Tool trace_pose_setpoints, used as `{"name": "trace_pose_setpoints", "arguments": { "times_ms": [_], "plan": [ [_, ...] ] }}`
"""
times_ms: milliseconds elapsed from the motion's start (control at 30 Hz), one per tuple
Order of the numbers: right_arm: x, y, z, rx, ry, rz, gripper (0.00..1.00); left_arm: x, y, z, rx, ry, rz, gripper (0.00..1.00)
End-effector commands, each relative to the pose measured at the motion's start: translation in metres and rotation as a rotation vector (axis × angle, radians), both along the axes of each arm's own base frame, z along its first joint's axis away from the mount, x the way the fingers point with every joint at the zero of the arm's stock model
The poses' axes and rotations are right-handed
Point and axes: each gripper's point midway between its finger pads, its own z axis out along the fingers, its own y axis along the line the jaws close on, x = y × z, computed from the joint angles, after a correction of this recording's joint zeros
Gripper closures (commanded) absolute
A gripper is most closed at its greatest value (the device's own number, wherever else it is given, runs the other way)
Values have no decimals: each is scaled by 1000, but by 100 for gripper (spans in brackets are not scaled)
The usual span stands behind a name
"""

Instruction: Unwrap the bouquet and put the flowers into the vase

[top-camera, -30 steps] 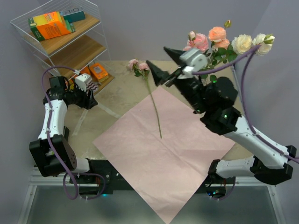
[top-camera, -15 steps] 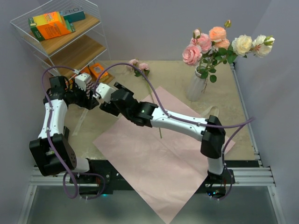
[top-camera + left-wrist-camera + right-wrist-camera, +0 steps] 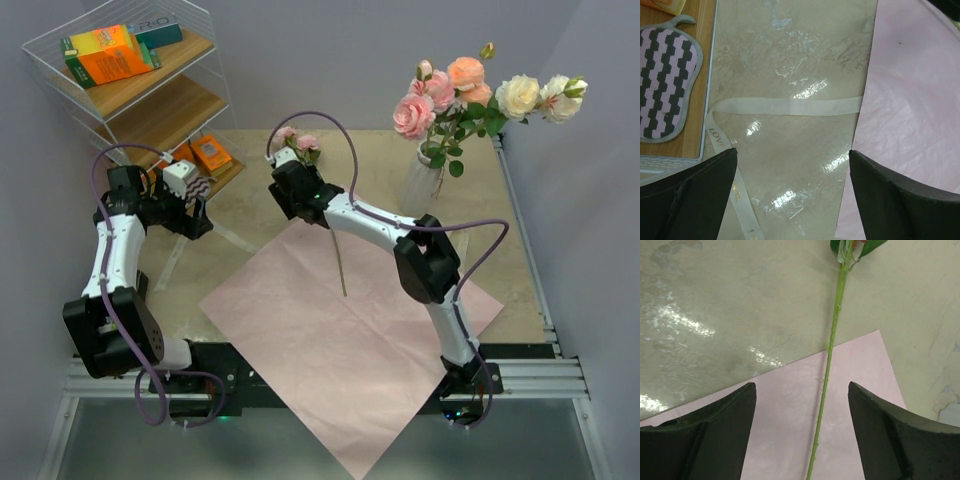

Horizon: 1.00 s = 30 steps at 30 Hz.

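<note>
I should next grab the pink rose's green stem just below the leaves with my right gripper. The bare lower stem then stays free to go into the vase.
The white ribbed vase stands at the back right and holds several pink, peach and cream flowers. The bouquet is unwrapped: its pink paper lies flat on the table. One pink rose lies at the back, its green stem running onto the paper. My right gripper hovers over that stem; in the right wrist view it is open, the stem between its fingers, untouched. My left gripper stands open over bare table by the beige ribbon.
A white wire shelf at the back left carries orange boxes and a striped pot holder. The ribbon trails on the table beside the paper's left corner. The right arm's cable loops over the rose.
The right arm swung from the vase across to the left and now hangs over the lone rose's stem. The left gripper opened wider; its arm stayed put.
</note>
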Motion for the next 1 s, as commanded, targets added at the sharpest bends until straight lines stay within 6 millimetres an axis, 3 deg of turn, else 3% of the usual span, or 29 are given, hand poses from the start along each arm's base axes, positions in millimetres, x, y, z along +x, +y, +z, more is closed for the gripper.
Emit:
{"name": "trace_pose_setpoints", "arguments": {
  "times_ms": [0,200,300,467,633,967],
  "plan": [
    [10,-6,2,135,45,-57,25,-3,2,12,34,-55,-30,2],
    [29,-26,-24,116,92,-97,30,-6,-1,14,28,-59,-46,2],
    [39,-26,-27,145,120,-96,34,-7,-4,12,14,-56,-53,2],
    [48,-27,-55,150,186,-101,36,-8,-3,6,2,-31,-38,2],
    [58,-32,-60,160,185,-120,37,-11,-2,4,20,-37,-44,2],
    [69,-38,-87,173,248,-139,43,-6,5,0,42,-47,-2,1]
  ]
}}
